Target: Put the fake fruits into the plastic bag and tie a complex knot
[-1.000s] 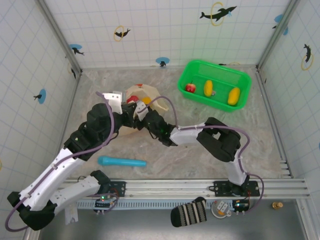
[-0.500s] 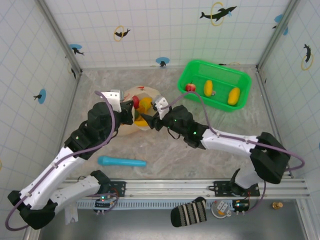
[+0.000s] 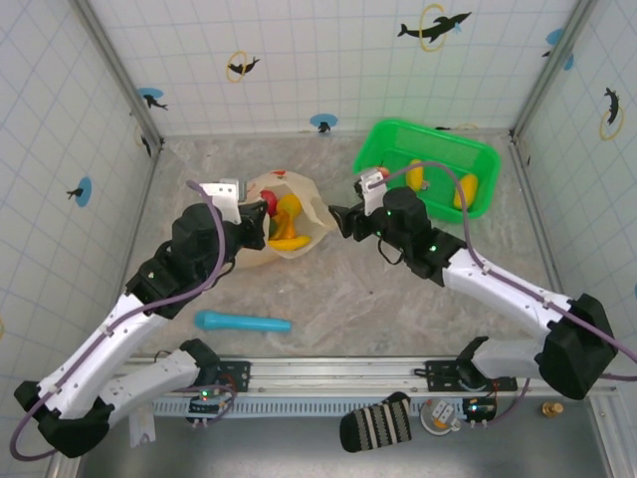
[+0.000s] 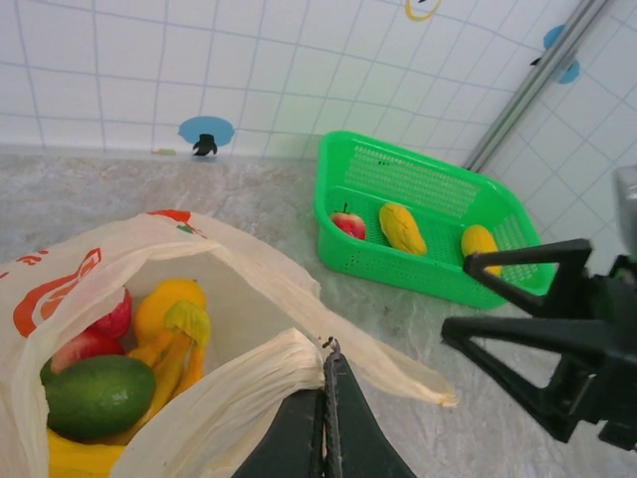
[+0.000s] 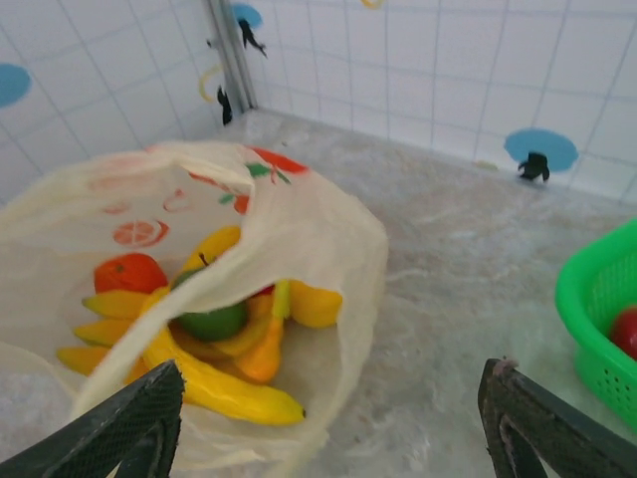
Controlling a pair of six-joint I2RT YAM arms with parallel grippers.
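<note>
The robot's right gripper will lift the bag upright with the fruits inside, so it will grab the bag's loose rim on the basket side, opposite the left gripper.
The plastic bag [image 3: 299,237] lies open left of the table's middle, with fake fruits [image 3: 284,221] inside. My left gripper [image 3: 261,225] is shut on the bag's bunched near rim [image 4: 284,360]. In the right wrist view a banana [image 5: 224,390], a green piece [image 5: 214,321] and a red round [image 5: 129,271] sit in the bag [image 5: 309,224]. My right gripper [image 3: 343,221] hangs open and empty just right of the bag's mouth, its fingers [image 4: 503,264] wide apart. A red apple [image 4: 348,223] and two yellow fruits [image 3: 415,176] lie in the basket.
The green basket [image 3: 438,131] stands at the back right, close behind my right wrist. A blue tube [image 3: 242,322] lies on the table near the front left. White tiled walls close in the back and both sides.
My right gripper has drawn back out of the bag's mouth and swung right toward the green basket, its arm stretching out. The left gripper keeps its hold on the bag.
</note>
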